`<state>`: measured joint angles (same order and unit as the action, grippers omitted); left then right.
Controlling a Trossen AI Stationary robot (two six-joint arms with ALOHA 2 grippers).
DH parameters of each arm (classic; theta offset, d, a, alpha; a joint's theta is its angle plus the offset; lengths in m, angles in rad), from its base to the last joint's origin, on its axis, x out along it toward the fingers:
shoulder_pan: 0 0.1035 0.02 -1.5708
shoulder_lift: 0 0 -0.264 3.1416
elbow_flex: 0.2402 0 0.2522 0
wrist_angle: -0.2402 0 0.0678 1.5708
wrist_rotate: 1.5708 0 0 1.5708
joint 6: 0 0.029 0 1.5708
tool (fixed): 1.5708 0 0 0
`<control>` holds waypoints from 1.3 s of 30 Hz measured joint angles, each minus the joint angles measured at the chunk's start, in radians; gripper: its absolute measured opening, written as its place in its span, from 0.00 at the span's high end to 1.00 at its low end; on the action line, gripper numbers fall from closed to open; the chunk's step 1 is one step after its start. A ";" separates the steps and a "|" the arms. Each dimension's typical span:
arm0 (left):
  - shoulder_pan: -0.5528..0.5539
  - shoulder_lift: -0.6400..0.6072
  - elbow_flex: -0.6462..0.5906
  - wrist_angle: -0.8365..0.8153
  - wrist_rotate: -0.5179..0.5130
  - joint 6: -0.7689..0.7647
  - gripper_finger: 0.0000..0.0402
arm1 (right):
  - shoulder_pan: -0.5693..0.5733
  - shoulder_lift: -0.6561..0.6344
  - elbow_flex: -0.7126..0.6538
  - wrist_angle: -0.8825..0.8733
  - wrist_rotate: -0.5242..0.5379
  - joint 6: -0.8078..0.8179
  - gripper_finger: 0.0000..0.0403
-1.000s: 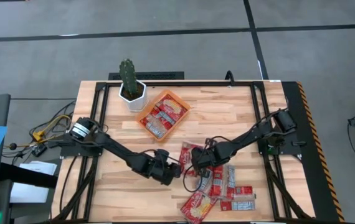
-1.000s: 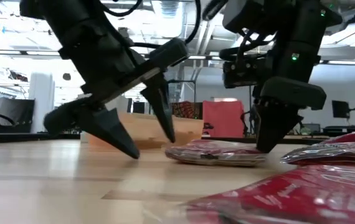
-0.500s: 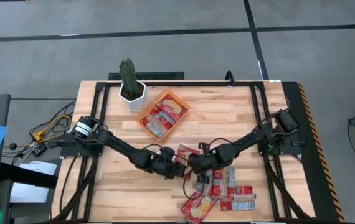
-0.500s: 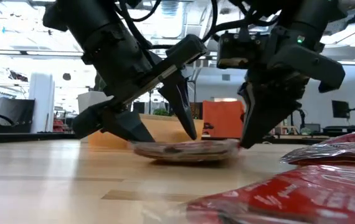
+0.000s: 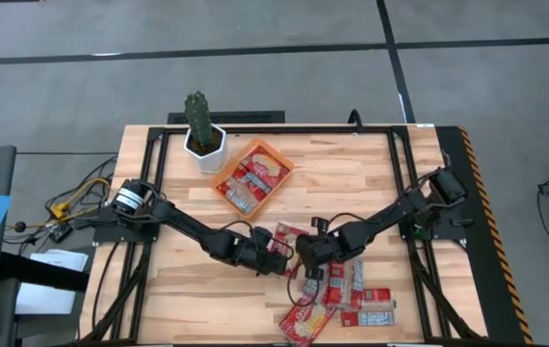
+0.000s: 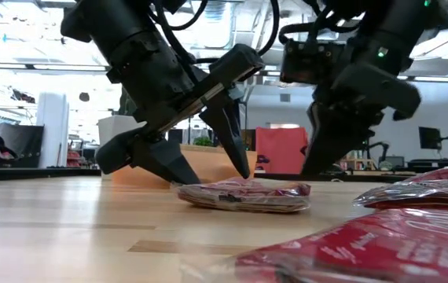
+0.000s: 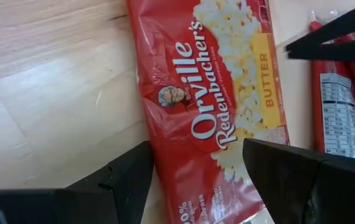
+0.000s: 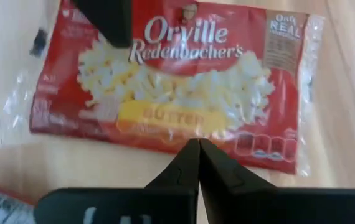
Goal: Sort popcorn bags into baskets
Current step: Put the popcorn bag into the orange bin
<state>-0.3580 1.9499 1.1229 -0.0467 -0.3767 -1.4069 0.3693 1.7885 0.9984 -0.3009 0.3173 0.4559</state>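
Note:
My left gripper grabs the red popcorn bag by its small-print end [image 7: 197, 198] next, to sort the bag into the orange basket.
A red popcorn bag [image 5: 288, 238] lies flat on the wooden table between my two grippers; it also shows in the low view [image 6: 244, 195]. My left gripper [image 6: 212, 177] is open, and its two fingers stand on either side of the bag's near end [image 7: 208, 186]. My right gripper [image 8: 197, 146] is shut, with its tips at one long edge of the bag [image 8: 165, 81]. The orange basket [image 5: 276, 154] sits at the far left centre with several bags in it. Several more bags [image 5: 337, 294] lie in a heap near the front edge. My left gripper's fingers [image 7: 124, 180] straddle the bag's end from above, slanting down; I cannot tell whether they touch it. My right gripper's shut fingertips [image 8: 197, 155] stand at the bag's long edge [image 8: 165, 140], pointing down; I cannot tell whether they touch it. The bag lies flat on the table.
A white pot with a green cactus [image 5: 202, 135] stands at the far left, beside the basket. The heap of bags fills the low view's near right [image 6: 381, 244]. Bare wood lies to the left of the left gripper [image 5: 178, 289].
My left gripper has gone toward the table's right edge, up to the bag, and its open fingers now stand around the bag's end. My right gripper, shut, has pushed the bag along the table toward the left gripper. The bag stays flat.

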 joint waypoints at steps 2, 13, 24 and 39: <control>0.000 0.000 0.000 0.008 0.001 0.000 0.41 | -0.015 0.000 -0.025 0.043 -0.001 0.012 0.93; 0.013 0.108 0.002 0.242 0.112 -0.023 0.41 | -0.099 0.000 -0.097 0.243 -0.054 -0.033 0.93; 0.015 0.122 0.003 0.282 0.043 -0.046 0.54 | -0.095 -0.073 -0.096 0.010 -0.052 0.075 0.96; 0.036 0.124 0.001 0.335 -0.039 -0.043 0.58 | -0.037 -0.037 -0.165 0.157 -0.008 0.105 0.94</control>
<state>-0.3222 2.0735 1.1237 0.2881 -0.4161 -1.4499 0.3321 1.7514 0.8330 -0.1439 0.3093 0.5610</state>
